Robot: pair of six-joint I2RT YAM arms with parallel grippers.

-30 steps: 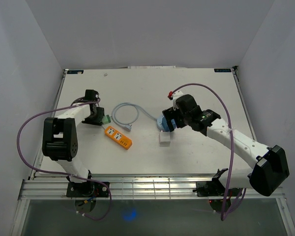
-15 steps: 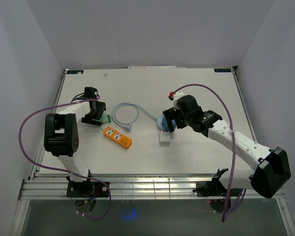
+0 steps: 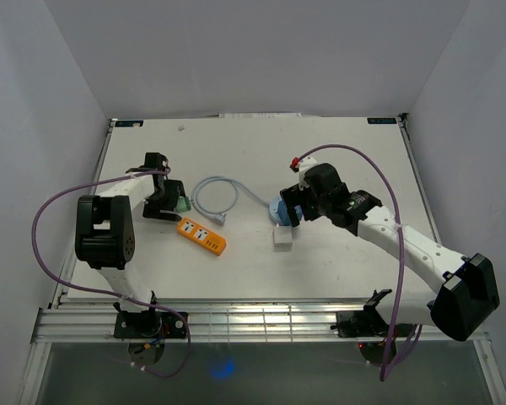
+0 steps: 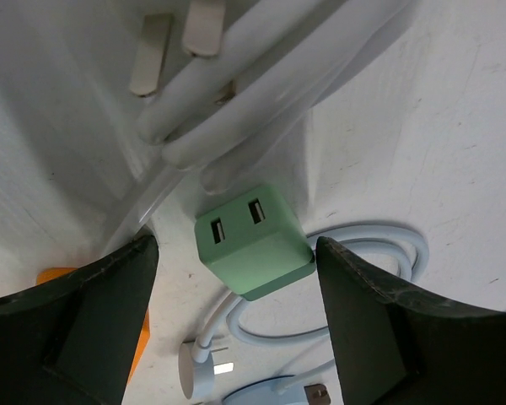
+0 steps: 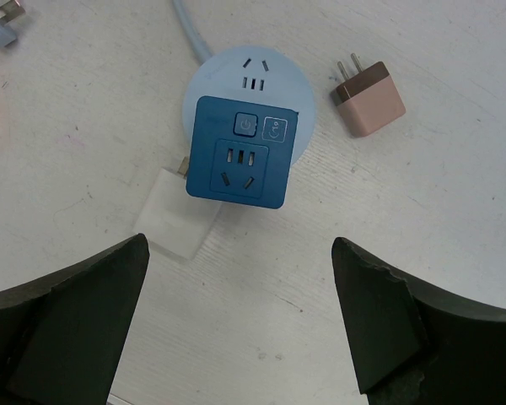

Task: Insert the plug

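My left gripper should close, because the plug is between its fingers and they are level with the plug's sides. Closing now would hold the green cube plug.
A green cube plug [image 4: 253,240] with two slots on its face lies on the white table [image 3: 337,152]. It sits between the fingers of my left gripper [image 4: 236,245], which stands open around it with a gap on one side only. In the top view that plug [image 3: 183,204] is at the right edge of the left gripper [image 3: 169,201]. An orange power strip [image 3: 204,235] lies just in front of it. My right gripper [image 5: 240,329] hangs open above a blue square socket [image 5: 240,156] on a round pale-blue base [image 5: 244,76].
A pale-blue cable [image 3: 215,196] coils between the arms, and its white plug [image 4: 196,367] lies near the strip. A white adapter [image 5: 175,224] touches the blue socket, and a pink two-prong plug [image 5: 369,101] lies to its right. Walls close in the table on three sides.
My left gripper has moved around the green plug, which still rests on the table. The right arm has hardly moved.
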